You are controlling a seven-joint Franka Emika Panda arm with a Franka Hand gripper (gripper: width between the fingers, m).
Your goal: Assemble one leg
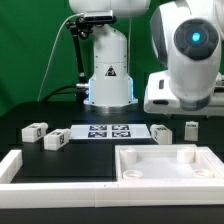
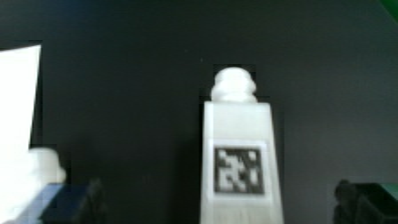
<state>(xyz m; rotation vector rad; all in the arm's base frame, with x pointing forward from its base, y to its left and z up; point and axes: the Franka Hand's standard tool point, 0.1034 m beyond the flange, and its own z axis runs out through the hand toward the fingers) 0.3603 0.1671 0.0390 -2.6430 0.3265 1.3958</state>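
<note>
The robot's gripper should next grab the leg by its square body with the black-and-white tag (image 2: 240,170) to assemble it.
In the wrist view one leg (image 2: 237,150), a white post with a rounded peg end and a square black-and-white tag, lies on the black table. It is centred between my two dark fingertips (image 2: 71,203), which stand wide apart. My gripper (image 2: 214,208) is open, empty and above the leg, not touching it. In the exterior view several legs lie on the table: two at the left (image 1: 35,130) (image 1: 56,140) and two at the right (image 1: 160,132) (image 1: 191,130). The arm's white wrist body (image 1: 178,92) hangs over the right pair; the fingers do not show there.
The marker board (image 1: 105,132) lies mid-table before the robot base (image 1: 108,75). The large white tabletop (image 1: 165,172) sits front right. A white L-shaped rail (image 1: 25,170) runs along the front left. In the wrist view a white edge (image 2: 18,100) and another white piece (image 2: 39,165) lie beside the leg.
</note>
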